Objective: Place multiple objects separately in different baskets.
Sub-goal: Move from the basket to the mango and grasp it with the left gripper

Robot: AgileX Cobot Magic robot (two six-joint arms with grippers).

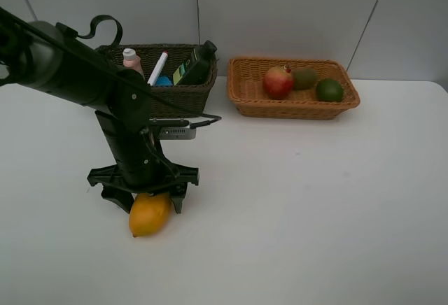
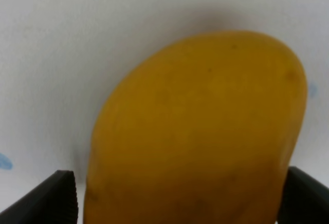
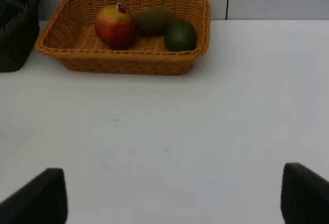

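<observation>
The mango (image 1: 149,214) (image 2: 190,142) is ready for my left gripper to close on it. My fingertips reach down around the mango's sides near the white table, so they would hold it if I closed now.
A yellow-orange mango (image 1: 149,214) lies on the white table near the front left. My left gripper (image 1: 143,192) stands over it, open, one finger on each side; in the left wrist view the mango (image 2: 200,131) fills the space between the black fingertips (image 2: 54,198). The orange-tan basket (image 1: 245,98) at the back holds a red pomegranate (image 1: 278,81), a brown kiwi (image 1: 304,77) and a green lime (image 1: 329,89). The dark basket (image 1: 185,96) holds a pink bottle (image 1: 131,60), a white-pink marker (image 1: 157,67), a blue eraser (image 1: 164,80) and a dark-green pump bottle (image 1: 197,64). My right gripper (image 3: 172,198) is open over bare table.
The left arm (image 1: 77,74) reaches from the left edge across the front of the dark basket. White table (image 1: 315,200) stretches to the right and front. The orange-tan basket (image 3: 169,66) with its fruit lies well ahead of the right gripper.
</observation>
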